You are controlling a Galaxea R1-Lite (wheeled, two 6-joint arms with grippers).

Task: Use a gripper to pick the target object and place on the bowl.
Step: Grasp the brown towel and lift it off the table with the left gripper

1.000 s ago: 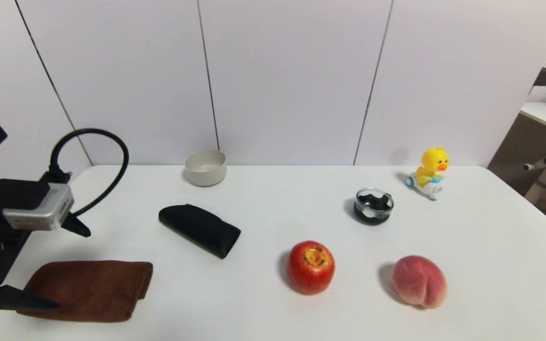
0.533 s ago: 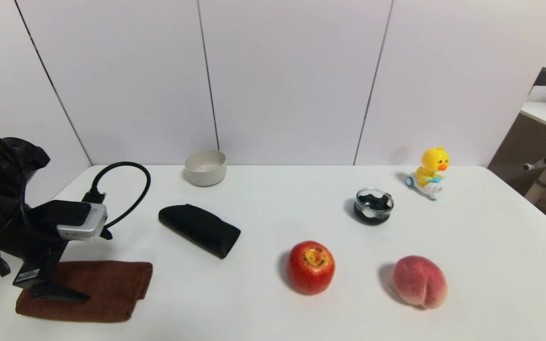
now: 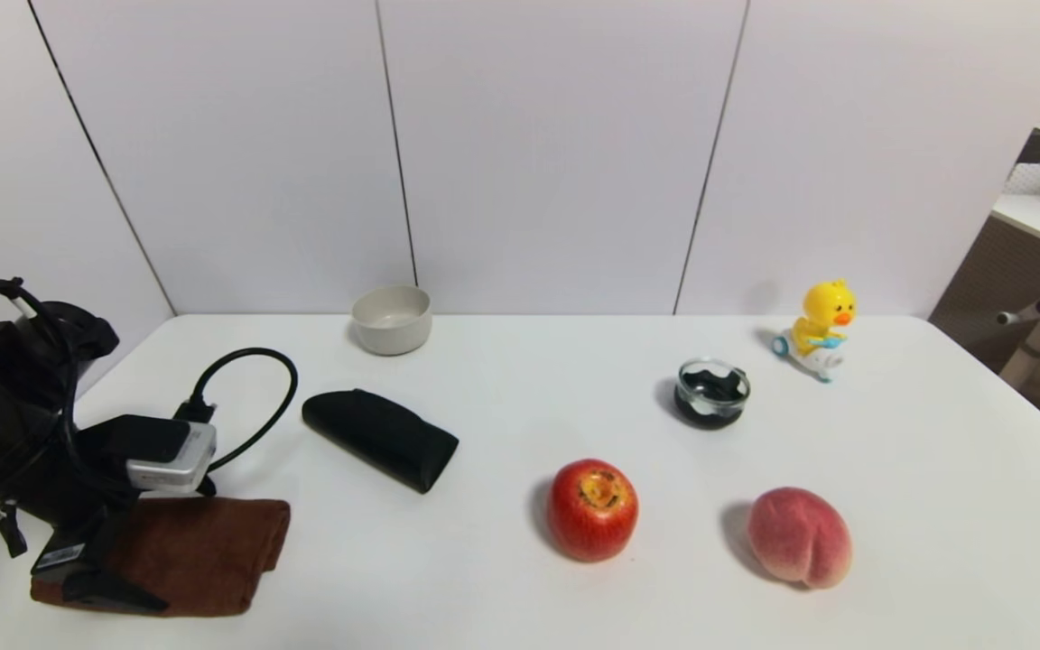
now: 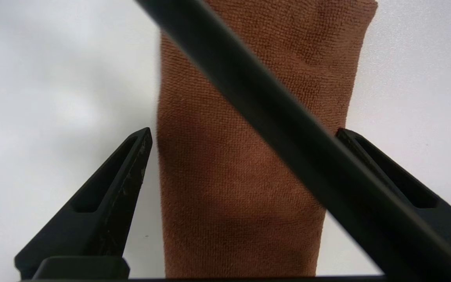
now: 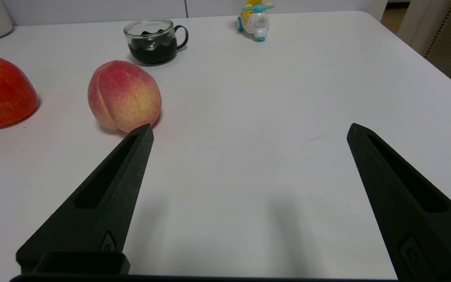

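The folded towel (image 3: 213,551) should next be grabbed by its middle, across both long edges, with my left gripper, so that it can be placed on the beige bowl (image 3: 392,319).
The reddish-brown folded towel (image 3: 213,551) lies flat at the near left of the white table. My left gripper (image 3: 179,547) is low over the towel's left half, open, one finger on each side of the towel's width. In the left wrist view the towel (image 4: 241,196) fills the gap between the open fingers of the left gripper (image 4: 244,131), and the black cable (image 4: 288,129) crosses in front. The beige bowl (image 3: 392,319) stands empty at the back, far from the towel. My right gripper (image 5: 251,126) is open and empty above bare table at the near right, out of the head view.
A black folded case (image 3: 380,438) lies between towel and bowl. A red apple (image 3: 592,508), a peach (image 3: 798,535), a glass cup with a wavy black coating (image 3: 711,392) and a yellow duck toy (image 3: 816,329) stand to the right. The towel is near the table's left edge.
My left gripper has come down and moved right over the towel, from beside its left end to straddling it. Nothing else moved.
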